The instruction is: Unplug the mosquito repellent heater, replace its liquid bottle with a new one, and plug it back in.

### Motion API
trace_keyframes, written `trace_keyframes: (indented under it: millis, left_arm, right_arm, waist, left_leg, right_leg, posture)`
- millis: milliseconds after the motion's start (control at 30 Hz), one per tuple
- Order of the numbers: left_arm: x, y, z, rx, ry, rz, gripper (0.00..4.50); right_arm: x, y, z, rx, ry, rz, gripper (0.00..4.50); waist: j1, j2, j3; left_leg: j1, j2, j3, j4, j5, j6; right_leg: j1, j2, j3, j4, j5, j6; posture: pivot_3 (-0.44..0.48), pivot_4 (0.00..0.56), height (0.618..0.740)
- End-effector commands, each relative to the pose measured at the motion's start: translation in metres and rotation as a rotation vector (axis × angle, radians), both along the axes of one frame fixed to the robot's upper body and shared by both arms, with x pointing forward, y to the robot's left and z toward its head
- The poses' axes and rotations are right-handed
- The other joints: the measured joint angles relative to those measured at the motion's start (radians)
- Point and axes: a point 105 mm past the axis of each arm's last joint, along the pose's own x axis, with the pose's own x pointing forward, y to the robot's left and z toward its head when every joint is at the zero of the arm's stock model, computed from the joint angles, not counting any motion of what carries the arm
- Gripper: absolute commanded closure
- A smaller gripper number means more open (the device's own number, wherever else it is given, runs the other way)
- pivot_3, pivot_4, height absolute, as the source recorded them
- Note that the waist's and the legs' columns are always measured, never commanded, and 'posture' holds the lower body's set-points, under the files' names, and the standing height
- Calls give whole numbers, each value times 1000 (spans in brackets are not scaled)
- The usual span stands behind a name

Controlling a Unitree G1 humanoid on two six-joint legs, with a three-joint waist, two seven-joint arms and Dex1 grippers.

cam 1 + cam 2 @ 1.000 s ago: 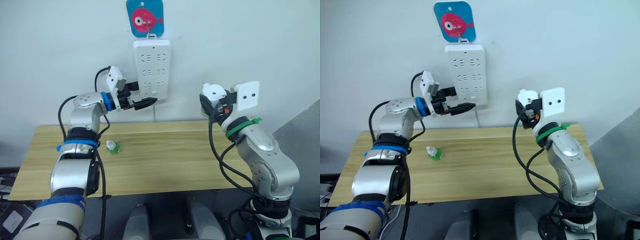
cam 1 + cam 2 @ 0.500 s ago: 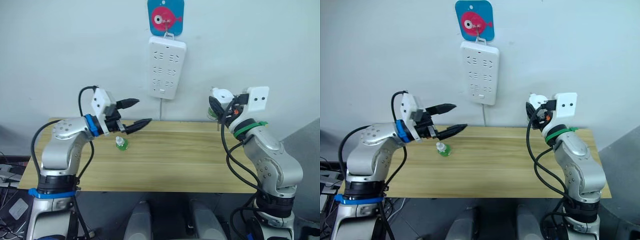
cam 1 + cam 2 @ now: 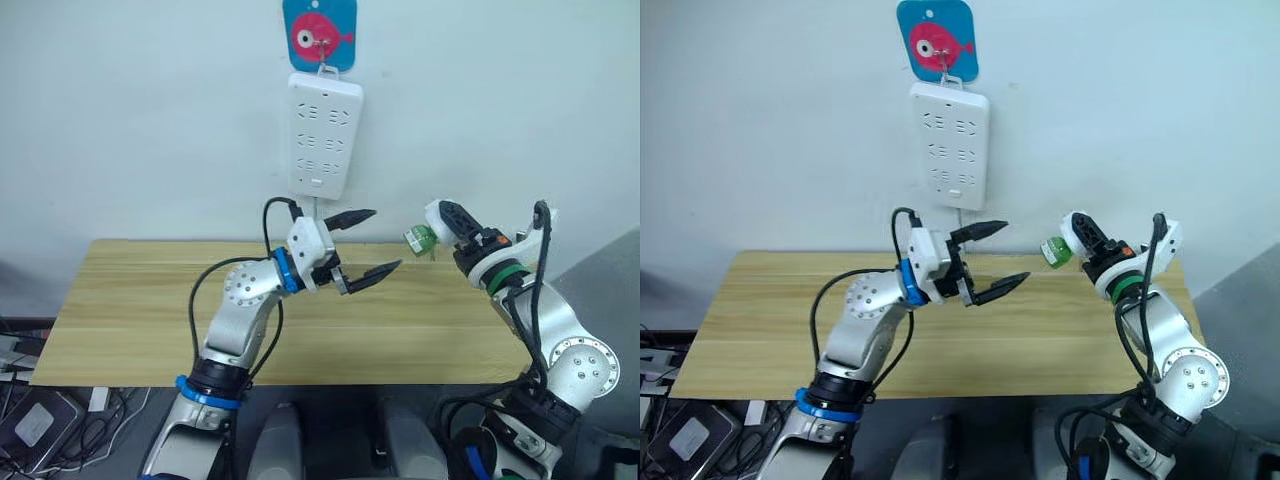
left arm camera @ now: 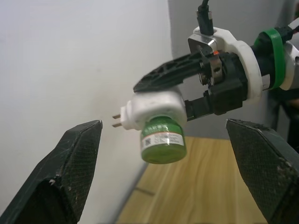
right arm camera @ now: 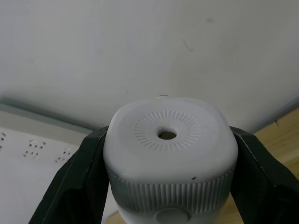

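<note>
My left gripper grabs the bottle's green labelled body [image 4: 163,143] next, to unscrew the used liquid bottle from the heater [image 4: 156,107].
My right gripper [image 3: 443,217] is shut on the white mosquito repellent heater [image 5: 167,154], held in the air above the table's right end with its plug pins toward the wall. Its liquid bottle [image 4: 163,140], green and labelled, hangs screwed in under the heater [image 4: 152,110]. To the left of the heater, over the table's middle, my left gripper [image 3: 364,243] is wide open and empty, with its fingers pointing at the bottle [image 3: 420,238] and a gap between them. The new one is out of view.
The long white power strip [image 3: 323,135] hangs on the wall under a blue fish hook card [image 3: 320,30], above my left gripper. The wooden table [image 3: 150,300] runs along the wall. Cables and a box [image 3: 30,410] lie on the floor at the left.
My left arm has swung from the table's left side to its middle, still open, now facing the heater. The right gripper has tilted the heater over and lowered it. The camera has also shifted.
</note>
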Motion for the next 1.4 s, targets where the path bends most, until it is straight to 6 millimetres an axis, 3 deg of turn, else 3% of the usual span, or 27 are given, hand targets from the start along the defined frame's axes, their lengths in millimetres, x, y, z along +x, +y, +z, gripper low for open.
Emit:
trace_keyframes:
  millis: [33,400,733,833,1000,1033,1400]
  left_arm:
    - [-2,-11,10,-37,-47,-14,18]
    - [3,-33,8,-104,-40,24,18]
    - [9,-38,10,-117,-35,33,18]
    - [9,-38,10,-117,-28,27,556]
    - [9,-40,15,-135,-38,29,2104]
    - [9,-40,16,-138,-40,29,2240]
    - [8,-38,16,-121,-61,39,2238]
  right_arm:
    - [-7,6,21,54,-63,34,1478]
    - [-19,20,33,127,-57,89,1478]
    - [-23,29,41,132,-59,123,1478]
    - [-23,30,41,137,-59,127,1478]
    - [-24,32,42,133,-59,131,1478]
    - [-24,32,42,134,-59,131,1478]
    - [-22,31,39,115,-51,123,1478]
  waist:
    - [-4,0,0]
    - [-24,0,0]
    - [-24,0,0]
    - [-24,0,0]
    - [-24,0,0]
    - [-24,0,0]
    - [-23,0,0]
  left_leg:
    - [0,0,0,0,0,0]
    - [-1,0,-1,0,0,0]
    - [-1,-1,-1,0,0,0]
    - [-1,-1,-1,0,0,0]
    - [-1,-1,-1,0,0,0]
    - [-1,-1,-1,0,0,0]
    - [-2,-1,-1,0,0,0]
  right_leg:
    - [0,0,0,0,0,0]
    - [0,3,0,-1,0,0]
    - [0,3,0,-2,0,0]
    - [0,3,-1,-2,0,0]
    - [0,3,-1,-2,0,0]
    - [0,3,-1,-2,0,0]
    - [0,3,-1,-2,0,0]
  posture:
    - [-116,263,740]
    - [-135,267,740]
    - [-137,267,740]
    - [-136,267,740]
    - [-136,263,740]
    - [-136,263,740]
    - [-131,251,740]
